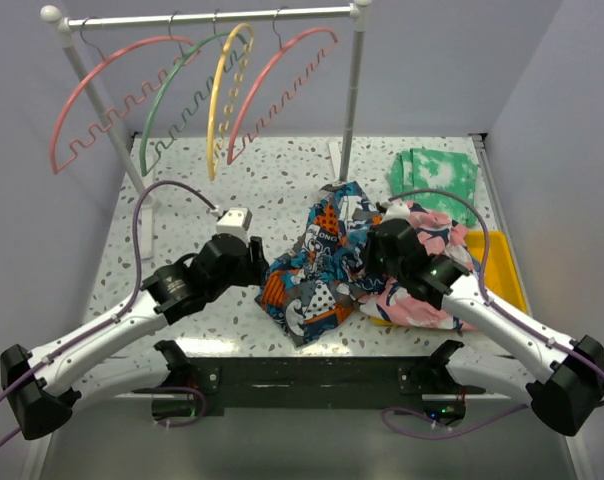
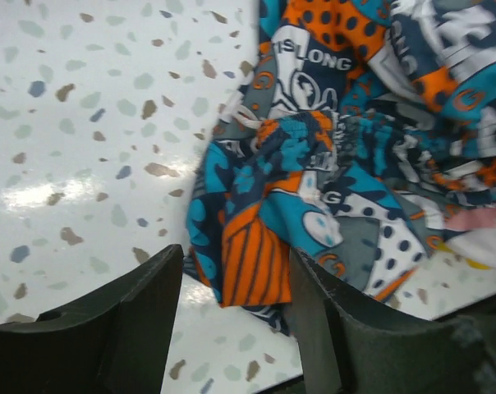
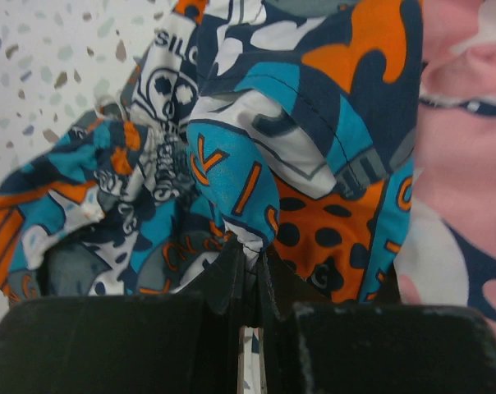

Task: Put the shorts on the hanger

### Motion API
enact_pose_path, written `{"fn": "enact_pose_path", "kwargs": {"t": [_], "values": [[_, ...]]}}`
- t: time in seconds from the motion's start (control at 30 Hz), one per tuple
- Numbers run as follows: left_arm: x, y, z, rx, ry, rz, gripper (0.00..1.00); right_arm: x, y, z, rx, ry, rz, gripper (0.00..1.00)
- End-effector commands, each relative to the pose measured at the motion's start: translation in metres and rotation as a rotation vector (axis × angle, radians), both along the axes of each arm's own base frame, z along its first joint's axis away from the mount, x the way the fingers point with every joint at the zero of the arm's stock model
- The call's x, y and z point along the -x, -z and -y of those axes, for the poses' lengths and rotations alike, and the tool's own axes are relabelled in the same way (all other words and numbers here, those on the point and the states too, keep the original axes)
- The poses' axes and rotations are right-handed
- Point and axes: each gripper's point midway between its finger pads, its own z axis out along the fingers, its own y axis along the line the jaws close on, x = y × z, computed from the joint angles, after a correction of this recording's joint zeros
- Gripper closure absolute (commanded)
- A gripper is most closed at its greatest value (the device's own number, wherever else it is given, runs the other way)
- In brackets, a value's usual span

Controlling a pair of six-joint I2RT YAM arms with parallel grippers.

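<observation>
The left gripper grabs the gathered waistband [image 1: 273, 293] beside the drawstring, opposite my right gripper's fold, next. This spreads out the shorts [image 1: 322, 262] for placing on the hanger.
The shorts [image 1: 322, 262], in a busy blue, orange, grey and white print, lie crumpled at mid-table. My right gripper [image 1: 375, 255] is shut on a blue-and-white fold of the shorts [image 3: 231, 164], and the cloth is pinched between its closed tips [image 3: 250, 254]. My left gripper [image 1: 260, 268] sits at the shorts' left edge and is open. An orange-striped corner of the shorts [image 2: 252, 271] lies loose between its fingers [image 2: 236, 320], apart from both pads. Two coral-pink hangers hang on the back rail, one at the left [image 1: 122, 50] and one at the right [image 1: 292, 42].
A green hanger [image 1: 177, 75] and a yellow hanger [image 1: 222, 90] hang between the pink ones. The rack's post [image 1: 352, 110] stands behind the shorts. A pink floral garment [image 1: 422, 290] lies under my right arm, in a yellow tray [image 1: 502, 265] and partly over its edge. A green tie-dye cloth [image 1: 437, 175] lies at back right.
</observation>
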Motion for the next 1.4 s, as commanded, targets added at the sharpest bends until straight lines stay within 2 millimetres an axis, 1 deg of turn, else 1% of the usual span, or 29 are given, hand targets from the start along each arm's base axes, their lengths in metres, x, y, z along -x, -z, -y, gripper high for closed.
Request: {"fn": "enact_pose_path", "kwargs": {"t": [0.0, 0.03, 0.1, 0.13, 0.17, 0.23, 0.3, 0.33, 0.4, 0.43, 0.5, 0.53, 0.6, 0.63, 0.7, 0.73, 0.83, 0.93, 0.97, 1.0, 1.03, 1.07, 1.1, 1.13, 1.2, 1.23, 1.3, 1.33, 1.37], "values": [[0.001, -0.053, 0.051, 0.263, 0.095, -0.014, 0.41, 0.006, -0.03, -0.018, -0.184, -0.006, 0.114, 1.0], [-0.005, -0.047, 0.06, 0.264, 0.08, -0.048, 0.41, 0.01, -0.029, -0.019, -0.18, -0.014, 0.117, 1.0], [-0.014, -0.04, 0.07, 0.257, 0.066, -0.063, 0.41, 0.013, -0.029, -0.01, -0.17, 0.02, 0.133, 1.0], [-0.025, -0.028, 0.076, 0.223, 0.034, -0.082, 0.41, 0.016, -0.025, -0.004, -0.152, 0.034, 0.121, 1.0], [-0.031, -0.024, 0.081, 0.208, 0.023, -0.079, 0.41, 0.016, -0.023, 0.004, -0.139, 0.065, 0.124, 1.0], [-0.051, -0.01, 0.091, 0.146, -0.02, -0.07, 0.4, 0.02, -0.026, 0.013, -0.133, 0.085, 0.132, 1.0], [-0.063, -0.003, 0.1, 0.1, -0.043, -0.05, 0.37, 0.022, -0.031, 0.02, -0.133, 0.106, 0.15, 1.0], [-0.072, 0.006, 0.106, 0.052, -0.049, -0.05, 0.37, 0.023, -0.03, 0.023, -0.122, 0.109, 0.145, 1.0], [-0.08, 0.016, 0.113, 0.014, -0.049, -0.042, 0.34, 0.024, -0.034, 0.027, -0.11, 0.12, 0.151, 1.0], [-0.082, 0.028, 0.115, -0.023, -0.046, -0.048, 0.32, 0.023, -0.036, 0.028, -0.105, 0.121, 0.155, 1.0], [-0.084, 0.037, 0.123, -0.022, -0.024, -0.056, 0.29, 0.023, -0.04, 0.03, -0.097, 0.123, 0.16, 1.0], [-0.077, 0.047, 0.131, -0.017, 0.042, -0.079, 0.29, 0.022, -0.04, 0.03, -0.085, 0.123, 0.16, 1.0], [-0.075, 0.048, 0.146, 0.032, 0.092, -0.074, 0.25, 0.021, -0.043, 0.032, -0.074, 0.131, 0.163, 1.0], [-0.071, 0.06, 0.15, 0.017, 0.112, -0.1, 0.24, 0.02, -0.043, 0.033, -0.067, 0.133, 0.164, 1.0], [-0.069, 0.077, 0.147, -0.026, 0.107, -0.138, 0.24, 0.019, -0.049, 0.033, -0.067, 0.136, 0.176, 1.0], [-0.065, 0.093, 0.144, -0.056, 0.107, -0.164, 0.25, 0.018, -0.051, 0.034, -0.065, 0.139, 0.18, 1.0], [-0.055, 0.11, 0.134, -0.074, 0.106, -0.194, 0.38, 0.015, -0.059, 0.035, -0.063, 0.15, 0.196, 1.0], [-0.047, 0.118, 0.122, -0.09, 0.098, -0.202, 0.63, 0.011, -0.066, 0.036, -0.046, 0.168, 0.206, 1.0], [-0.046, 0.12, 0.117, -0.106, 0.093, -0.203, 0.82, 0.009, -0.073, 0.035, -0.051, 0.169, 0.215, 1.0], [-0.046, 0.119, 0.112, -0.12, 0.087, -0.199, 0.93, 0.006, -0.074, 0.033, -0.045, 0.167, 0.214, 1.0], [-0.052, 0.108, 0.106, -0.129, 0.068, -0.166, 1.0, 0.004, -0.077, 0.031, -0.04, 0.164, 0.218, 1.0], [-0.053, 0.102, 0.098, -0.152, 0.057, -0.161, 1.0, 0.001, -0.089, 0.029, -0.054, 0.166, 0.234, 1.0], [-0.058, 0.089, 0.094, -0.154, 0.043, -0.136, 1.0, -0.003, -0.09, 0.027, -0.033, 0.169, 0.225, 1.0], [-0.069, 0.055, 0.085, -0.15, 0.01, -0.069, 1.0, -0.006, -0.109, 0.026, -0.05, 0.175, 0.251, 1.0], [-0.077, 0.011, 0.077, -0.14, -0.023, 0.013, 1.0, -0.013, -0.119, 0.029, -0.013, 0.205, 0.256, 1.0], [-0.082, -0.036, 0.069, -0.117, -0.044, 0.094, 1.0, -0.016, -0.144, 0.031, -0.036, 0.231, 0.291, 1.0], [-0.082, -0.084, 0.064, -0.072, -0.049, 0.17, 1.0, -0.019, -0.163, 0.04, -0.03, 0.274, 0.32, 1.0], [-0.081, -0.128, 0.058, -0.033, -0.043, 0.247, 1.0, -0.021, -0.187, 0.046, -0.051, 0.311, 0.363, 1.0], [-0.081, -0.148, 0.053, -0.021, -0.052, 0.283, 1.0, -0.022, -0.199, 0.048, -0.064, 0.324, 0.387, 1.0]]}}
